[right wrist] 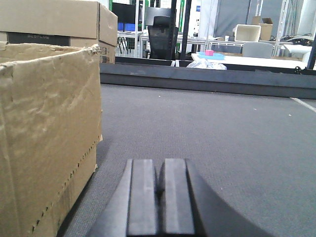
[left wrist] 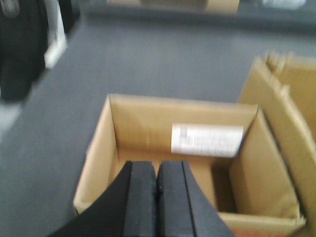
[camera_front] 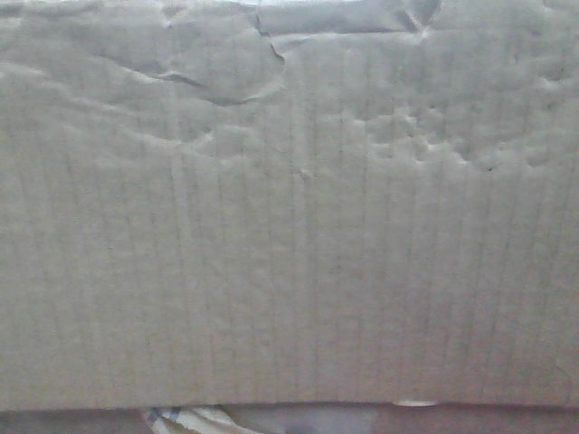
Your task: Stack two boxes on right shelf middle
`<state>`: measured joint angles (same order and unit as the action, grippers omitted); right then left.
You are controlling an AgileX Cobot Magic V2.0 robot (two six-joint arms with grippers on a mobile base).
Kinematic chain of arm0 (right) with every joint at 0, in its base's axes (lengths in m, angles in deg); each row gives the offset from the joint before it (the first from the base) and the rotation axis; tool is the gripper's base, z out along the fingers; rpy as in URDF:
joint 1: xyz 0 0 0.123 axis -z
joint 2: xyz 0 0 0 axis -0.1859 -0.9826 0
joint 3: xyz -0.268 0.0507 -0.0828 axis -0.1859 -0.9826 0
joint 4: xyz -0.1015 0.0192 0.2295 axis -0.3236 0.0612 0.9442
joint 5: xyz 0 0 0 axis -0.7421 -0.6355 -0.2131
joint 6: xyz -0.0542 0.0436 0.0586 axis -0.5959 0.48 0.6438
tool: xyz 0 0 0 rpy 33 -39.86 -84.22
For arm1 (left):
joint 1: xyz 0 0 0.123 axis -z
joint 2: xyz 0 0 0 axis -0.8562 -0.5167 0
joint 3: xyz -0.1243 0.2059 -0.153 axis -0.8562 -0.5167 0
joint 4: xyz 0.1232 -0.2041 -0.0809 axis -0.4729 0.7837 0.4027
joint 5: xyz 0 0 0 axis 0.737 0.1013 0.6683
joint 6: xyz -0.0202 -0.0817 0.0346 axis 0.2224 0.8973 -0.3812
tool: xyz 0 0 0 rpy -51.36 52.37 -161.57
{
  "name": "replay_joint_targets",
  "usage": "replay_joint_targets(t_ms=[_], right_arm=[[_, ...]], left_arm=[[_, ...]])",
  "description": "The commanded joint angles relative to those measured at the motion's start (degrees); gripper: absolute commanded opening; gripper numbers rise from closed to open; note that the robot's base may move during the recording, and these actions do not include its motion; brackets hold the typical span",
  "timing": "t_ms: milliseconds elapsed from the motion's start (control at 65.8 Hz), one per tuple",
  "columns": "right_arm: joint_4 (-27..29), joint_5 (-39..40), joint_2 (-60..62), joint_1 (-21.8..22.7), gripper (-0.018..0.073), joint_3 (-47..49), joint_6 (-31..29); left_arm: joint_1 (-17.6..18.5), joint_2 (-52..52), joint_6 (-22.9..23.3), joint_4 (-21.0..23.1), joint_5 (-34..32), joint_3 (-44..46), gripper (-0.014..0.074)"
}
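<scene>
I should next grip the rim of the box's side with my left gripper, so that I can stack the open cardboard box on the shelf.
A creased, dented brown cardboard box face (camera_front: 289,226) fills the whole front view, with a tape strip along its top edge. In the left wrist view an open-topped cardboard box (left wrist: 148,123) with a white label inside sits on grey carpet; my left gripper (left wrist: 157,170) is shut and empty above its near side. A second carton (left wrist: 291,108) stands to its right. In the right wrist view a dented cardboard box (right wrist: 49,133) stands at the left; my right gripper (right wrist: 159,168) is shut and empty, low over the carpet beside it. Metal racks are in view in the background.
Grey carpet (right wrist: 222,128) stretches ahead of the right gripper to a dark low ledge (right wrist: 207,79). More stacked cartons (right wrist: 59,22) stand behind the left box. Tables, chairs and racks are far back. A dark object (left wrist: 19,44) is at the left wrist view's upper left.
</scene>
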<state>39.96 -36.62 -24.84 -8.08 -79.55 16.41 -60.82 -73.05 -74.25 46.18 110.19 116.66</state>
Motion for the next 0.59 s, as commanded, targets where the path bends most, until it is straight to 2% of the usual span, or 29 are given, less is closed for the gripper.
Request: replay_joint_targets(t_ms=[0, 122, 213, 289, 456, 577], right_arm=[[0.4, 1.1, 0.2, 0.2, -0.0162, 0.0, -0.2], [0.4, 1.1, 0.2, 0.2, -0.0162, 0.0, -0.2], [0.4, 1.1, 0.2, 0.2, -0.0162, 0.0, -0.2], [0.4, 1.1, 0.2, 0.2, -0.0162, 0.0, -0.2], [0.4, 1.1, 0.2, 0.2, -0.0162, 0.0, -0.2], [0.4, 1.1, 0.2, 0.2, -0.0162, 0.0, -0.2]], left_arm=[[-0.1, -6.5, -0.5, 0.7, 4.5, 4.7, -0.0111], [-0.1, -13.4, -0.5, 0.7, 4.2, 7.5, -0.0111], [-0.1, -18.3, -0.5, 2.6, 3.8, 9.4, -0.0111], [-0.1, -23.2, -0.6, 4.1, 6.1, 12.2, -0.0111], [-0.1, -33.7, -6.5, 5.5, 11.8, 20.6, -0.0111], [-2.6, -38.9, -10.9, 6.0, 14.5, 25.8, -0.0111]])
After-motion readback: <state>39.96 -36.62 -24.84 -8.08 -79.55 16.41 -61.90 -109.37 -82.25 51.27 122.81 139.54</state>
